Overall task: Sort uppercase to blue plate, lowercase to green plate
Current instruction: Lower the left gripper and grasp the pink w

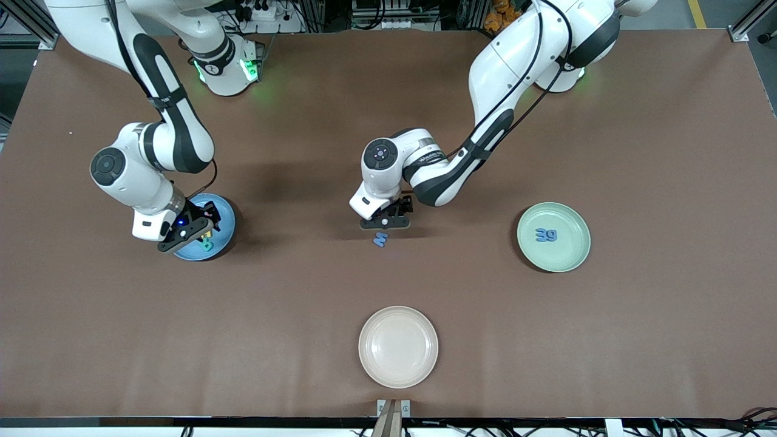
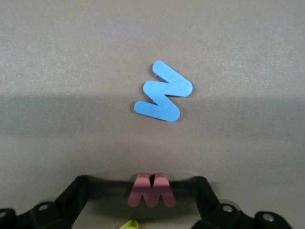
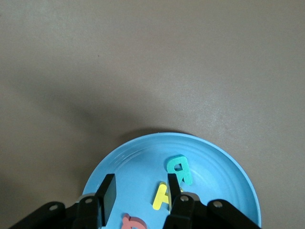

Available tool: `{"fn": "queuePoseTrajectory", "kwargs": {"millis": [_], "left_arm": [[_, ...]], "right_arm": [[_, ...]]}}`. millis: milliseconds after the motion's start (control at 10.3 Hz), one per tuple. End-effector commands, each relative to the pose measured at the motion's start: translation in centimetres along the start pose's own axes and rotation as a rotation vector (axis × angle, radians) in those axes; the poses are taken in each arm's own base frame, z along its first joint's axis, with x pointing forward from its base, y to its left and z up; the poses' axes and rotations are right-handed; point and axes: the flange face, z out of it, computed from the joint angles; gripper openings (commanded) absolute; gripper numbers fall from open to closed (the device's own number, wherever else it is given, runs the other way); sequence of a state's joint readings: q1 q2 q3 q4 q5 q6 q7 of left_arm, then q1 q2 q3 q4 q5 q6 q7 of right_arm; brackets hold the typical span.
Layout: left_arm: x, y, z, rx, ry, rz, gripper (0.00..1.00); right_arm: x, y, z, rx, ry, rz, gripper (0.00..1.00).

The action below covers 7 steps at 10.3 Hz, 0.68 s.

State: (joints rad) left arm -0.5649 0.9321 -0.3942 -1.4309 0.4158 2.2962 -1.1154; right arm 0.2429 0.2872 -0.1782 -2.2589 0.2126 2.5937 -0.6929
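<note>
My left gripper's fingers reach the table on either side of the small red w (image 2: 151,191), so it is time to close now and catch it.
My left gripper (image 1: 386,221) is low over the middle of the table, open (image 2: 141,182), with the small red w (image 2: 151,191) on the table between its jaws. A yellow letter tip (image 2: 129,224) shows beside it. The larger blue W/M (image 1: 380,239) lies flat on the table just nearer the camera (image 2: 163,92). My right gripper (image 1: 185,233) is open and empty (image 3: 140,183) over the blue plate (image 1: 225,213). That plate (image 3: 219,167) holds the teal R (image 3: 179,169), yellow H (image 3: 162,195) and red Q (image 3: 132,223). The green plate (image 1: 567,258) holds two blue letters (image 1: 546,235).
A cream plate (image 1: 397,347) sits near the table's front edge, in line with the left gripper. The green plate is toward the left arm's end and the blue plate toward the right arm's end.
</note>
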Motion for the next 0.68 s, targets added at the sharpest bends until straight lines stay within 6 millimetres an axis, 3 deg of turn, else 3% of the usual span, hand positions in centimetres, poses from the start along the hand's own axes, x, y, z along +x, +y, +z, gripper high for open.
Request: {"fn": "queuePoseTrajectory", "kwargs": {"millis": [0, 194, 581], "left_arm": [[0.21, 0.07, -0.18, 0.026, 0.007, 0.026, 1.0], [0.26, 0.09, -0.47, 0.027, 0.01, 0.024, 1.0], [0.31, 0.02, -0.58, 0.035, 0.006, 0.02, 1.0]], "right_arm": [[-0.22, -0.18, -0.73, 0.016, 0.009, 0.004, 0.47], [-0.12, -0.23, -0.78, 0.015, 0.01, 0.005, 0.43], [0.41, -0.53, -0.91, 0.034, 0.032, 0.038, 0.47]]}}
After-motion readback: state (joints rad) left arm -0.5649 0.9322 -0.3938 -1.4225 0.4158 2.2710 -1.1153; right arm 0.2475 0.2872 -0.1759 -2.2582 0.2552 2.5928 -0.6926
